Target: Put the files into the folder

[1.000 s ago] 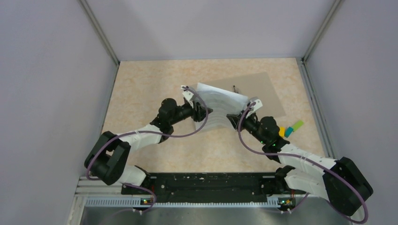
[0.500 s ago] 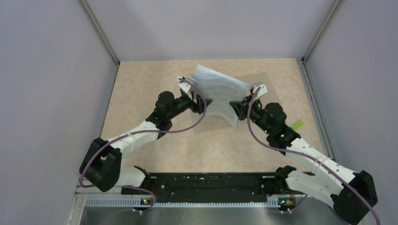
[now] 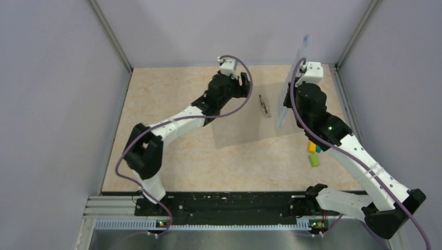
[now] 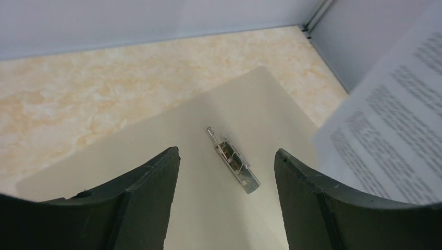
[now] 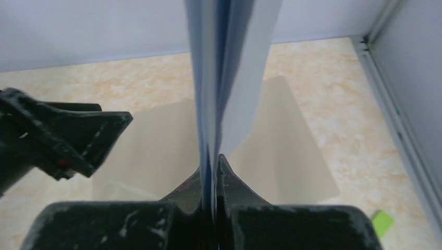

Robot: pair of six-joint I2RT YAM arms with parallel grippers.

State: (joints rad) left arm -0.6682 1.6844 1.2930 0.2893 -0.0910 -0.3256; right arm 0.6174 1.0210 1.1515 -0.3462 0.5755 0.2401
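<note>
My left gripper grabs the folder's metal clip next, across the clip's body, to shift the open folder for receiving the files.
The files are a stack of white printed sheets held upright and edge-on over the folder's right side. My right gripper is shut on the edge of the sheets; in the right wrist view the jaws pinch them. The brown folder lies open and flat on the table, with a metal clip at its middle. My left gripper is open and empty above the folder's far left part. In the left wrist view it frames the clip and folder, with the sheets at the right.
Small yellow and green blocks lie on the table right of the folder, under the right arm; the green one shows in the right wrist view. Grey walls enclose the table on three sides.
The left gripper has let go of the sheets and moved to the far side. The right gripper has swung the sheets up and right, off the folder, until they stand upright.
</note>
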